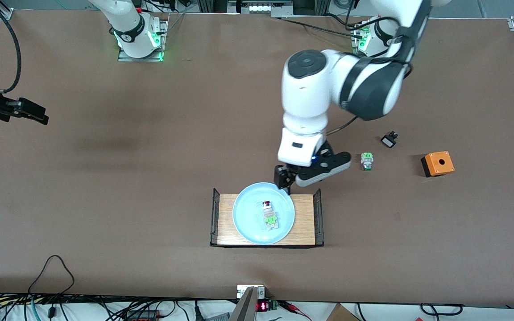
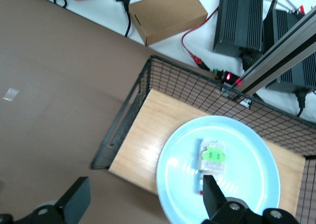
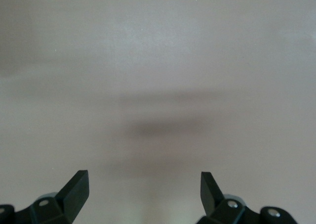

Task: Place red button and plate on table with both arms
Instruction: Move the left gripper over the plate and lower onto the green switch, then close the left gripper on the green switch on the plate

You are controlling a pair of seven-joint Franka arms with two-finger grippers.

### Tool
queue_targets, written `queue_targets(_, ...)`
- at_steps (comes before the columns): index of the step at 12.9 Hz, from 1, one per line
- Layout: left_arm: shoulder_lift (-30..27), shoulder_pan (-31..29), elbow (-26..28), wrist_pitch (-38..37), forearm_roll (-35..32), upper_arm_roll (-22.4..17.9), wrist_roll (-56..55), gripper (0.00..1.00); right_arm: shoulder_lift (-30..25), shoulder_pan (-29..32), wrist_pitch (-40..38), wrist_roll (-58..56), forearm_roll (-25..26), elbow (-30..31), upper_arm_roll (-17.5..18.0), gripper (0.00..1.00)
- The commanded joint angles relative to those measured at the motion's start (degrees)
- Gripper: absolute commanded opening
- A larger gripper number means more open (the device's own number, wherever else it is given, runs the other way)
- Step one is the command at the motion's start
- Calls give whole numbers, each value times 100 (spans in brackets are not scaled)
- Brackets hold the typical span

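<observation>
The red button is lying in the plate. My left gripper should grab it next by its white body [image 1: 269, 213] [image 2: 211, 165] to put it on the tabletop.
The light blue plate [image 1: 248, 218] lies on a small wooden tray [image 1: 225, 219] with black wire ends, on the brown table [image 1: 105, 200]. The red button [image 1: 269, 215] lies in the plate, red cap pointing away from the front camera. My left gripper [image 1: 285, 179] is open and empty, high over the plate's rim farthest from the front camera. In the left wrist view one finger [image 2: 213, 193] is over the plate [image 2: 247, 179] near the button [image 2: 211, 157], and the other finger [image 2: 75, 200] is over bare table beside the tray [image 2: 148, 130]. My right gripper [image 1: 38, 117] waits open and empty over bare table [image 3: 158, 85] at the right arm's end.
A green-and-silver part [image 1: 366, 161], a small black-and-white part [image 1: 389, 140] and an orange box [image 1: 437, 163] lie on the table toward the left arm's end. The tray's wire ends [image 2: 123, 120] stand up beside the plate.
</observation>
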State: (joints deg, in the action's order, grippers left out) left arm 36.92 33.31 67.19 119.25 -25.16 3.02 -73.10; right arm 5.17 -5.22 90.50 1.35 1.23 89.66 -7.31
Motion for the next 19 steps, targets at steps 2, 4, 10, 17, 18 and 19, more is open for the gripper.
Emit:
queue_targets(2, 622, 360, -540, 177, -1059, -100, -1002, 100, 45, 3, 73, -20, 8, -45, 2, 100)
queue_targets(4, 868, 465, -679, 343, -1412, -109, -1372, 100, 54, 3, 73, -20, 26, -45, 2, 100)
queue_targets(10, 1817, 983, -1505, 466, -1818, -678, -2014, 100, 107, 12, 99, -12, 26, -45, 2, 100)
queue_targets(17, 2354, 1169, -1726, 844, -1818, -1215, -2322, 100, 107, 4, 205, 15, 8, -45, 2, 100)
queue_targets(18, 2389, 1169, -1735, 863, -1817, -1233, -2340, 100, 107, -5, 205, 6, 8, -45, 2, 100)
queue_targets(19, 2407, 1169, -1726, 924, -1817, -1242, -2349, 98, 107, -5, 205, 15, 8, -45, 2, 100)
